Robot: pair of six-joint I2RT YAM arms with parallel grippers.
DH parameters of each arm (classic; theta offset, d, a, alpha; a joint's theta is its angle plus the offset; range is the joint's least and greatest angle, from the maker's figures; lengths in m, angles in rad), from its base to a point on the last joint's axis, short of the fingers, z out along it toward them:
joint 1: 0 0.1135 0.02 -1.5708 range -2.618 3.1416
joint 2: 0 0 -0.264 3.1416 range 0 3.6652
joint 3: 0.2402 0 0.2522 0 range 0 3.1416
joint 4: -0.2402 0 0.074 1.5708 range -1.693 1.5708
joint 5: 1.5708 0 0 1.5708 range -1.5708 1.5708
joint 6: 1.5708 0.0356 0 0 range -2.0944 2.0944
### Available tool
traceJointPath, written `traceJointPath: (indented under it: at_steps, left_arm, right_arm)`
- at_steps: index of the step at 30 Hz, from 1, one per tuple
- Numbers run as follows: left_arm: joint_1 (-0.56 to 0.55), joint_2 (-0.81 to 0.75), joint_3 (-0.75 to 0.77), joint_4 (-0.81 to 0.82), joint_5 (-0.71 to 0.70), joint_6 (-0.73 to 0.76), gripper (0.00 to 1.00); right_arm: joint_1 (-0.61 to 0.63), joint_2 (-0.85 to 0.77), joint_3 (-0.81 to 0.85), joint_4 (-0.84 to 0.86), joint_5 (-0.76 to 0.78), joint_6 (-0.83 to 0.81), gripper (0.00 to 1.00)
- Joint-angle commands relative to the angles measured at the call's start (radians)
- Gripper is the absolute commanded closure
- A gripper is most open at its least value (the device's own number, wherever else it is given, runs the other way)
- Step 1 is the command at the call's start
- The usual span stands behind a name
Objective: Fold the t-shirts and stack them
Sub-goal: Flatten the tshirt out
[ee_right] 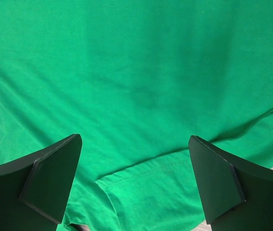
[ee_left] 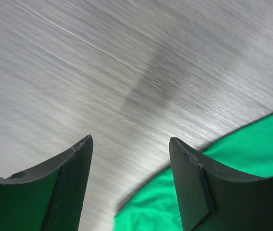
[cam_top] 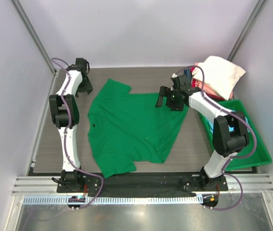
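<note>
I should next grab the turned-over hem corner of the green t-shirt with my right gripper, to open the t-shirt flat for folding.
A bright green t-shirt point(cam_top: 136, 125) lies spread on the grey table, collar toward the left and one sleeve point(cam_top: 116, 87) pointing to the back. My left gripper point(cam_top: 83, 83) hovers open over bare table just left of that sleeve. In the left wrist view, green cloth point(ee_left: 252, 144) shows at lower right, and nothing is between the open gripper point(ee_left: 130, 144) jaws. My right gripper point(cam_top: 170, 99) stands open above the shirt's far right corner. The right wrist view has the gripper point(ee_right: 134, 139) over a turned-over hem point(ee_right: 151, 171). A cream t-shirt point(cam_top: 221, 72) tops a pile with a pink-red one point(cam_top: 204, 88).
A rigid green bin point(cam_top: 252, 154) stands along the right edge of the table, with light blue cloth point(cam_top: 233, 128) inside behind the right arm. The pile sits at the back right corner. Grey walls close in on three sides.
</note>
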Motion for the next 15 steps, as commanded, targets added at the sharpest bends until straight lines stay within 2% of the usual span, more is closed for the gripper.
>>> traceJointPath:
  at_steps: [1, 4, 5, 7, 8, 10, 11, 15]
  left_arm:
    - [-0.036, -0.070, 0.097, -0.097, -0.013, 0.049, 0.34]
    - [-0.059, -0.177, 0.036, -0.116, -0.019, 0.039, 0.33]
    - [-0.068, -0.280, -0.059, -0.094, -0.015, 0.024, 0.33]
    - [-0.103, -0.383, -0.185, -0.056, -0.007, 0.010, 0.33]
    - [-0.119, -0.497, -0.322, -0.012, -0.007, 0.000, 0.33]
    - [-0.163, -0.599, -0.461, 0.031, 0.008, -0.030, 0.33]
    - [-0.175, -0.683, -0.588, 0.068, 0.014, -0.044, 0.33]
    - [-0.232, -0.875, -0.814, 0.104, 0.048, -0.086, 0.34]
  right_arm:
    - [0.021, -0.014, 0.048, 0.019, -0.048, 0.002, 0.00]
    - [0.078, -0.041, 0.028, 0.004, -0.004, 0.016, 0.00]
    - [0.136, -0.050, 0.021, -0.026, 0.059, 0.016, 0.00]
    - [0.190, -0.066, -0.001, -0.054, 0.127, 0.022, 0.01]
    - [0.242, -0.069, -0.010, -0.071, 0.159, 0.026, 0.02]
    - [0.285, -0.077, -0.043, -0.073, 0.194, 0.045, 0.06]
    - [0.316, -0.078, -0.053, -0.074, 0.210, 0.052, 0.08]
    - [0.374, -0.066, -0.077, -0.079, 0.237, 0.074, 0.26]
